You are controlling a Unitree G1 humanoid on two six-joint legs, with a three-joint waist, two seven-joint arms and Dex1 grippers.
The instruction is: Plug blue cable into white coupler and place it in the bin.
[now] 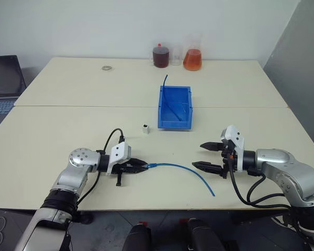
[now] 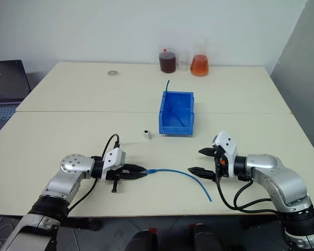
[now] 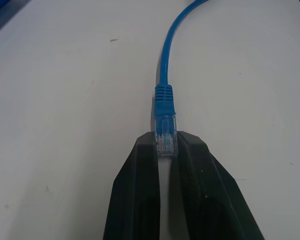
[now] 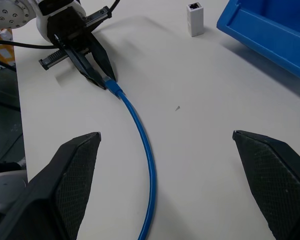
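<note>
The blue cable should be grabbed next by its plug with my right gripper, because the cable trails off in a slack arc [image 1: 191, 170] that would bend when pushed.
The blue cable [image 1: 194, 171] lies in an arc on the near part of the table. My left gripper [image 1: 145, 166] is shut on its plug [image 3: 165, 131], which is pinched at the very tips of the two black fingers [image 3: 140, 190]. At the cable's other end, my right gripper [image 1: 199, 156] hovers open with nothing between its fingers [image 4: 75, 165]. The white coupler [image 1: 145, 128] stands upright on the table, apart from both grippers and just left of the bin [image 1: 174, 123]. The bin is bright blue and sits at mid-table.
Another thin blue cable [image 1: 165, 82] sticks up out of the bin's far edge. Flasks of dark red [image 1: 160, 55] and orange liquid [image 1: 192, 58] stand at the back edge. A small ring [image 1: 106, 68] lies far left, and a laptop [image 1: 2, 83] sits beyond the table's left side.
</note>
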